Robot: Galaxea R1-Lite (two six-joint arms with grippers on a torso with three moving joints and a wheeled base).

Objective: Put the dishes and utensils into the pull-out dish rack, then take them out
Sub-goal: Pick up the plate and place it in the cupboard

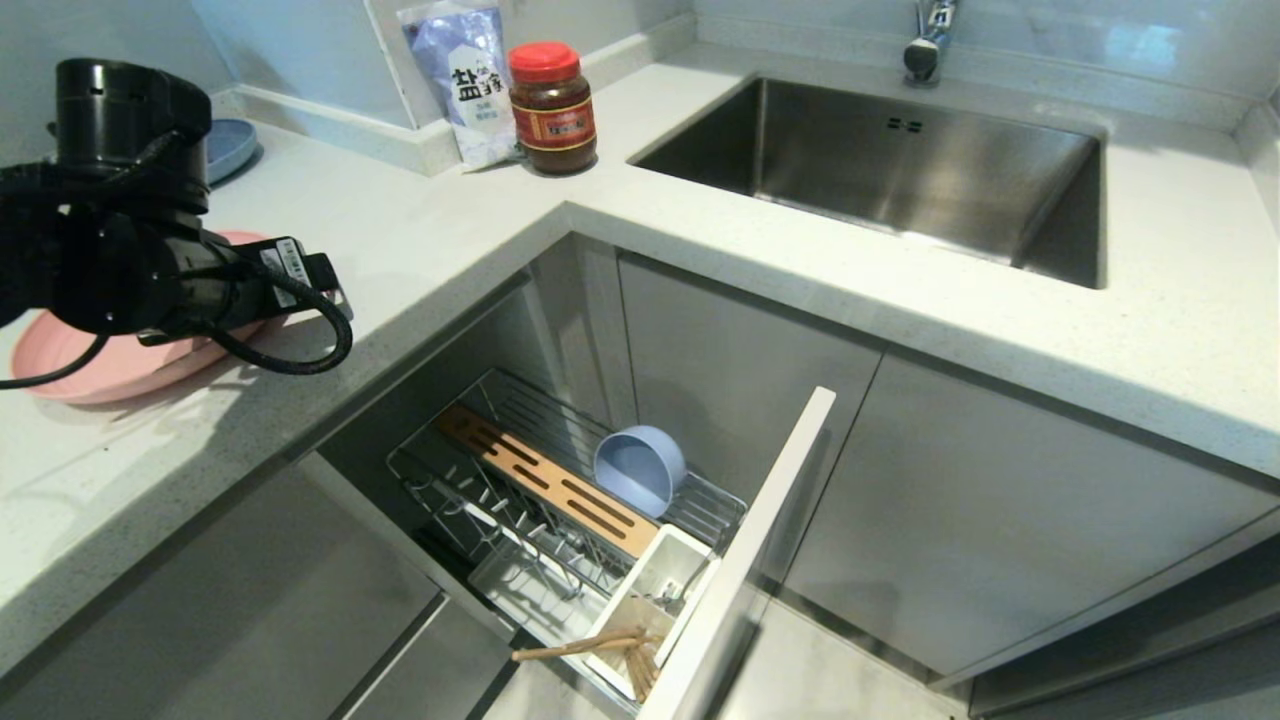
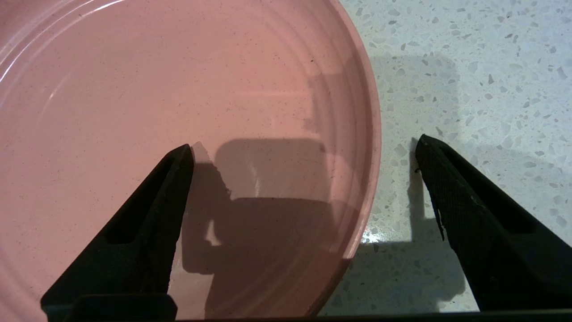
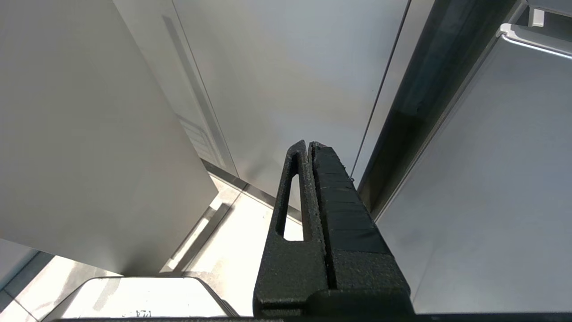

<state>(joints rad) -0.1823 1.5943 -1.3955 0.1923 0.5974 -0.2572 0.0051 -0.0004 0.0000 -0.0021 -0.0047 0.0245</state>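
I should close my left gripper. Closing now would catch the plate. My fingers reach down on both sides of the pink plate's rim [image 2: 373, 155] in the wrist view.
The pink plate [image 1: 120, 365] [image 2: 178, 89] lies flat on the speckled counter at the left. My left gripper [image 2: 306, 143] hangs open just over its edge. One finger [image 2: 147, 210] is above the plate's inside, the other [image 2: 469, 205] above the bare counter, with the rim between them and nothing gripped. My left arm [image 1: 130, 270] hides part of the plate in the head view. The pull-out dish rack [image 1: 480, 500] stands open below, with the blue-grey bowl [image 1: 640, 468] tilted in it. The chopsticks [image 1: 590, 648] lie across the white cutlery cup [image 1: 650, 590]. My right gripper [image 3: 309, 144] is parked shut beside cabinet fronts.
The rack's front panel [image 1: 750, 560] juts out from the cabinets. A steel sink [image 1: 900, 150] and faucet [image 1: 928, 40] sit at the back right. A red-lidded jar [image 1: 552, 108] and a salt bag [image 1: 465, 80] stand in the corner. A blue plate [image 1: 228, 148] sits behind my left arm.
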